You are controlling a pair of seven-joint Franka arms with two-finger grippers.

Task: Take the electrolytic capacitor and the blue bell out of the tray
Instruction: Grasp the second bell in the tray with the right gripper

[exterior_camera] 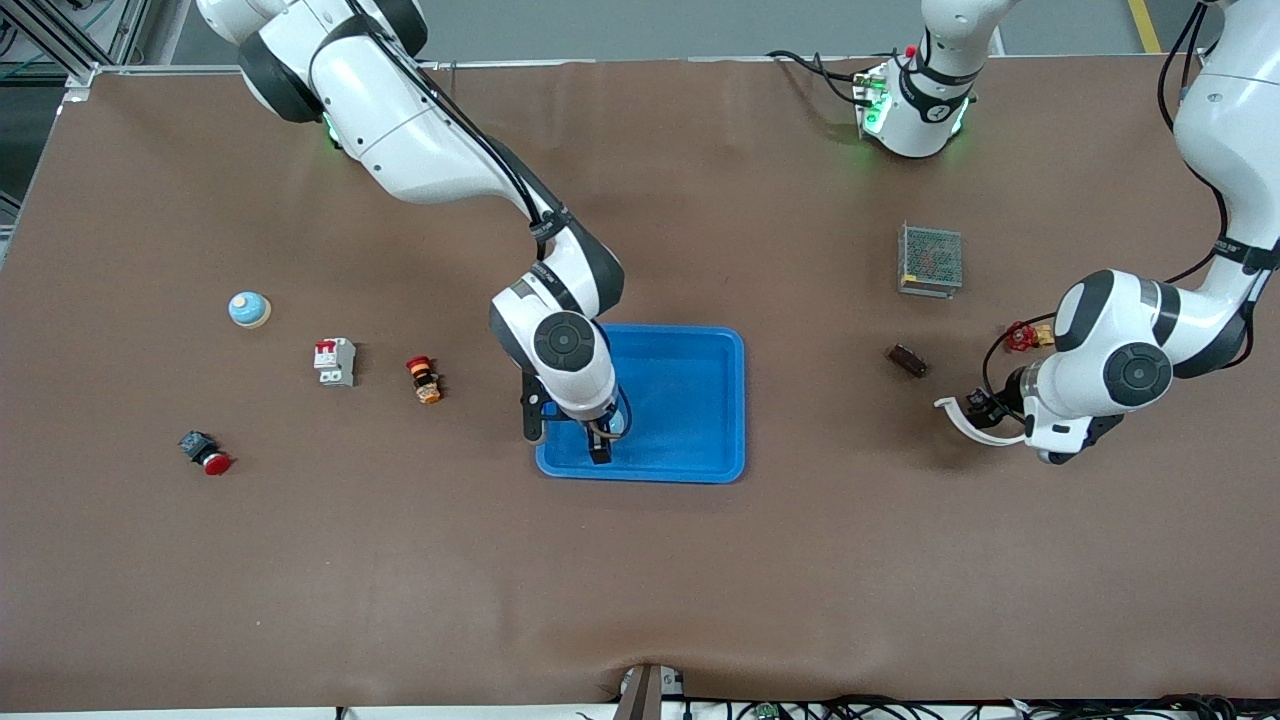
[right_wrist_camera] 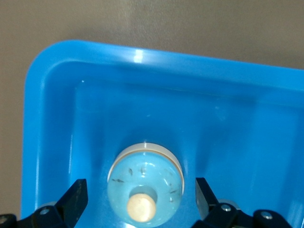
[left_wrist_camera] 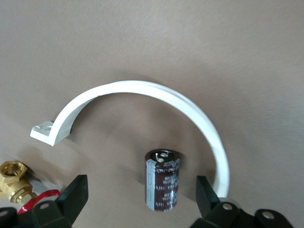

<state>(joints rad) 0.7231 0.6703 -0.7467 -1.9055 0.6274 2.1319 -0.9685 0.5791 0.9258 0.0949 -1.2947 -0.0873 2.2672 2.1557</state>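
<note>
My right gripper has its fingers around the pale blue bell (right_wrist_camera: 145, 183) in the tray's corner (right_wrist_camera: 64, 83) and should close on the bell, since closing now would hold it.
A dark brown capacitor (left_wrist_camera: 163, 179) with a grey stripe rests on the brown table, inside the curve of a white clamp (left_wrist_camera: 142, 90). My left gripper (left_wrist_camera: 141, 189) is open around it, both fingers apart from it. In the front view that gripper (exterior_camera: 988, 407) is low over the table at the left arm's end. A pale blue bell (right_wrist_camera: 145, 185) with a cream knob sits in the blue tray (exterior_camera: 690, 400), in the corner toward the right arm's end. My right gripper (right_wrist_camera: 140, 190) is open around the bell and hangs over that corner (exterior_camera: 598, 440).
A second pale blue bell (exterior_camera: 249, 309), a white breaker (exterior_camera: 335, 361), an orange-red button (exterior_camera: 424, 379) and a red push button (exterior_camera: 206, 452) lie toward the right arm's end. Around the left gripper are a brass valve (exterior_camera: 1025, 336), a dark block (exterior_camera: 906, 360) and a mesh-covered box (exterior_camera: 930, 259).
</note>
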